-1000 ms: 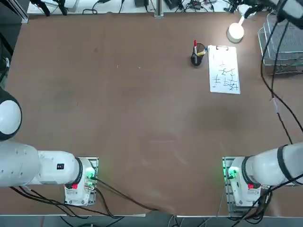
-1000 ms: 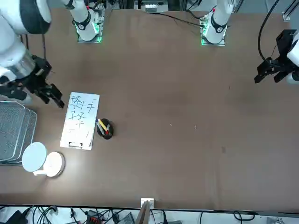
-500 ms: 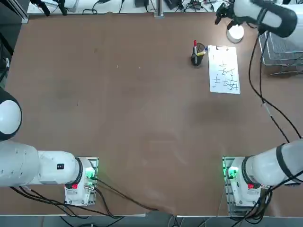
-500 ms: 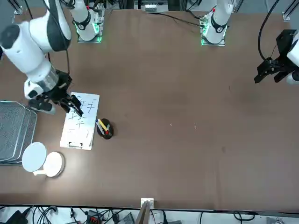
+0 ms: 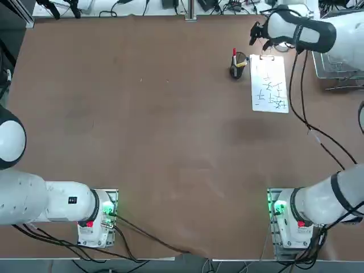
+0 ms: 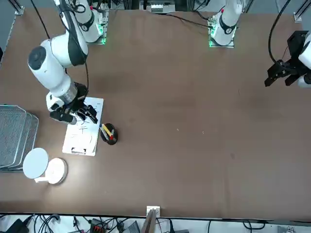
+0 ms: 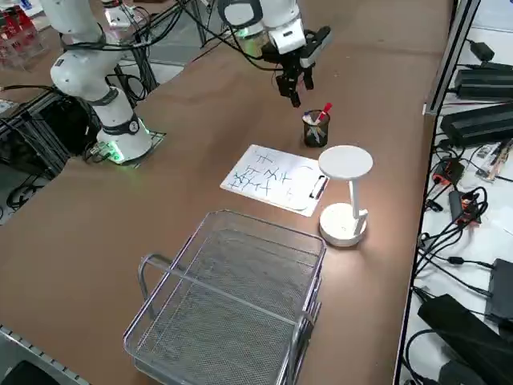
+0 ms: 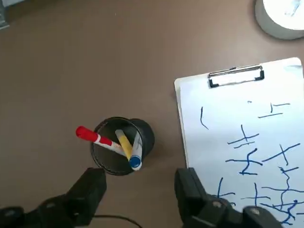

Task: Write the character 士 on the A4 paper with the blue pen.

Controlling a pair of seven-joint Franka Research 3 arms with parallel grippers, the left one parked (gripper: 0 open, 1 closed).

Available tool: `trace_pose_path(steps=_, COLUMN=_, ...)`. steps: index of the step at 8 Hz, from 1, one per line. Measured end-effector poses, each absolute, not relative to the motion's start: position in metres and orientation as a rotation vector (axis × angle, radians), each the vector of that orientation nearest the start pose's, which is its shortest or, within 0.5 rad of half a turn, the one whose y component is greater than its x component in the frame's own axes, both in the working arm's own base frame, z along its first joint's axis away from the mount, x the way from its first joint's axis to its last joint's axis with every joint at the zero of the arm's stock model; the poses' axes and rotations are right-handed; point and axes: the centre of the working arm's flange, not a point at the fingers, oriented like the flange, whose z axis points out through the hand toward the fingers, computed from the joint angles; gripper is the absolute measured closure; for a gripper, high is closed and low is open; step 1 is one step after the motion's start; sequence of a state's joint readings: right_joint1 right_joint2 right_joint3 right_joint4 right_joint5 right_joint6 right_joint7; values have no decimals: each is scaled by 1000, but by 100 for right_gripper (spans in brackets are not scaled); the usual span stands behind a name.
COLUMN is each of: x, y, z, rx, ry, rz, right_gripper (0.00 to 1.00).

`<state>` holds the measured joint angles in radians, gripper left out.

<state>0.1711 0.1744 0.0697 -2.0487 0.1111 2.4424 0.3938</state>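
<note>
My right gripper next needs to grab the blue pen by its raised blue end (image 8: 136, 161), because the black cup and its other pens crowd the lower body of the pen.
The A4 paper (image 8: 247, 142) lies on a clipboard near the table's far right, marked with several blue strokes; it also shows as the white sheet (image 5: 269, 85) from overhead. Beside its clip end stands a black pen cup (image 8: 121, 152) holding three pens. The blue pen (image 8: 135, 154) is short and pale with a blue end and leans in the cup next to a yellow pen and a red-topped pen (image 8: 95, 137). My right gripper (image 8: 140, 190) hangs open above the cup (image 7: 314, 128), a little toward the robot's side, with nothing between its fingers (image 8: 90, 190).
A white desk lamp (image 7: 345, 192) stands just beyond the clipboard's clip end. A wire basket (image 7: 232, 305) sits at the table's right edge. The right arm's cable (image 5: 310, 131) trails over the table near the paper.
The right arm has come down and shifted a little sideways to hover over the pen cup. The pens and paper have not moved.
</note>
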Motion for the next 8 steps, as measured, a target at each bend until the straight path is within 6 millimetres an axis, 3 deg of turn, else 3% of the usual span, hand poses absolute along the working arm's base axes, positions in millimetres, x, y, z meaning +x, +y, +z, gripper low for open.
trace_pose_path(steps=4, x=576, y=155, z=330, rx=-2961, ry=320, rz=-260, right_gripper=23)
trace_pose_path(steps=8, x=575, y=170, z=309, rx=-2983, ry=251, rz=-273, right_gripper=30)
